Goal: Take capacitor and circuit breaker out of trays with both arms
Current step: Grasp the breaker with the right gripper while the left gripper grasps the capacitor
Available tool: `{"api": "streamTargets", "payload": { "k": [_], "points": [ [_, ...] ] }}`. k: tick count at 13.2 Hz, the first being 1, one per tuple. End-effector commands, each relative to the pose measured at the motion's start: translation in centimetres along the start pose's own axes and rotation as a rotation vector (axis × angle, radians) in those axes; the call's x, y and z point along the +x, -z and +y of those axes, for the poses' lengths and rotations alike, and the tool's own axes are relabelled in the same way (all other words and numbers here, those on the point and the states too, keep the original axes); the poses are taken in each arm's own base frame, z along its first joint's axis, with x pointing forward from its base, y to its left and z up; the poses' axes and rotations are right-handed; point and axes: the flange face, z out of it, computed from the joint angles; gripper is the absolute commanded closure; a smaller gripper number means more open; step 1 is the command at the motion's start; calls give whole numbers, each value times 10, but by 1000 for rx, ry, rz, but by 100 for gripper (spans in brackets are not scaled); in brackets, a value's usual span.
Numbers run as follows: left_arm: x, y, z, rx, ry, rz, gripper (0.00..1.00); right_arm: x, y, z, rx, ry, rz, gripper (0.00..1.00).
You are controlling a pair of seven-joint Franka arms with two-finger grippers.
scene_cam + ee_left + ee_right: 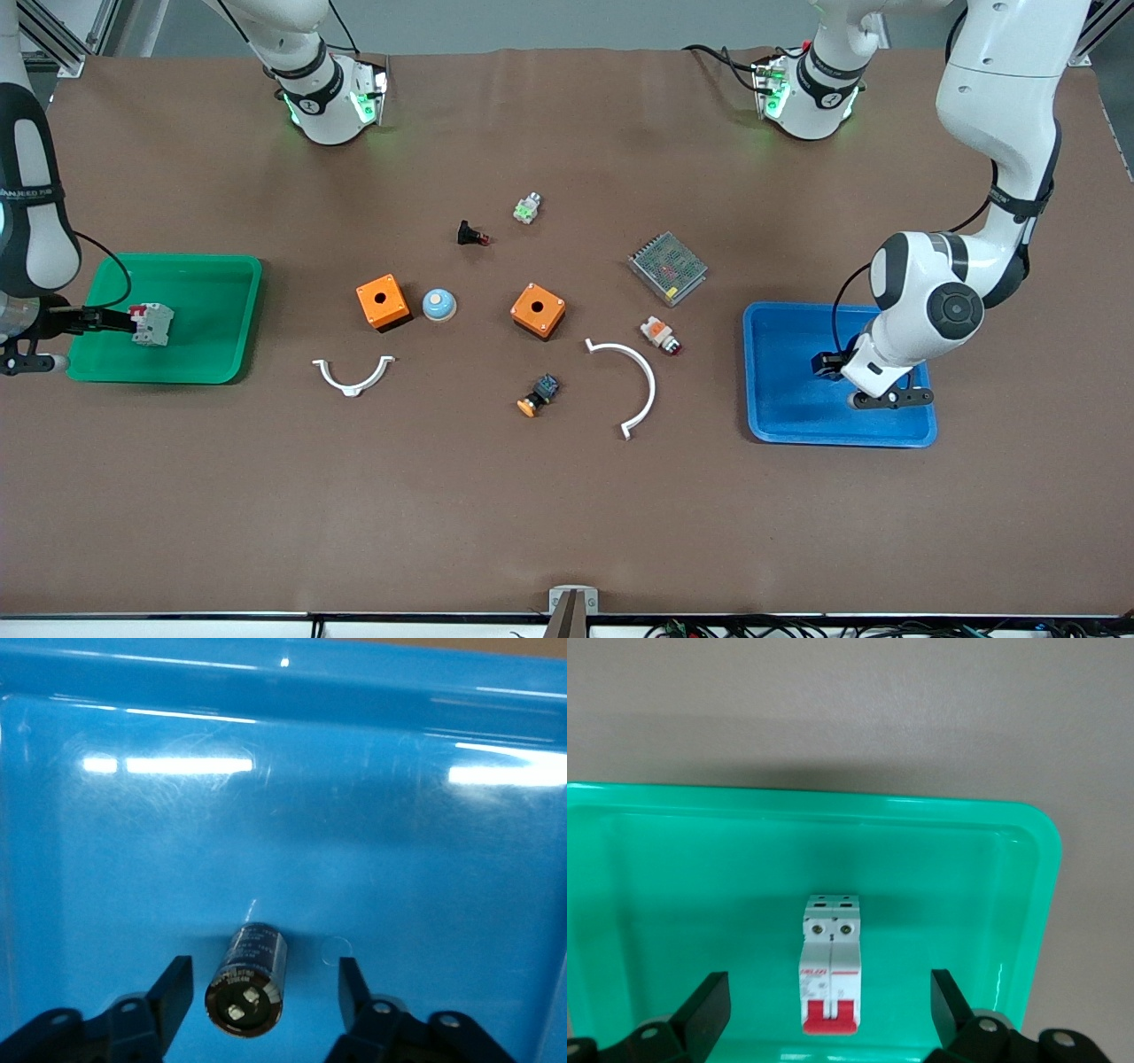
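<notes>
The robot's right gripper should next pinch the circuit breaker by its red-lever end. The circuit breaker should be lifted out of the green tray.
The capacitor, a small dark cylinder with two silvery terminals on its dark end, lies on the floor of the blue tray at the left arm's end of the table. My left gripper is open, low in that tray, with a finger on each side of the capacitor and not touching it. The breaker, white with red levers, lies in the green tray at the right arm's end. My right gripper is open, and in the right wrist view its fingers stand wide on either side of the breaker.
Between the trays lie two orange boxes, a blue dome button, a black button with red tip, a green-white button, a metal mesh box, a white-orange button, an orange-capped button and two white curved brackets.
</notes>
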Motion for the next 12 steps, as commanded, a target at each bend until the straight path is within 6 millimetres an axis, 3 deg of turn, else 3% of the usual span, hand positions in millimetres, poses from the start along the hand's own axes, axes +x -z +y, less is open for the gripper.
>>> {"api": "streamTargets", "payload": {
  "k": [1,3,4,6,9,11,12],
  "points": [
    [1,-2,-2,8,-21,-4,55,-11,-23,1,18,6,24,0],
    [2,2,-1,7,-20,2,90,-18,-38,4,17,-5,33,0],
    [5,10,0,6,-18,15,100,-19,-44,2,19,-3,29,0],
    [6,49,7,4,-31,43,100,-24,-51,0,28,-3,14,7],
    [6,131,72,-10,-93,13,100,-24,-52,0,29,-4,13,38],
    [1,166,120,-26,-94,-17,100,-24,-52,0,29,-4,13,58],
    [-6,172,143,-31,-82,-30,100,-24,-52,0,29,-3,13,67]
  ]
}}
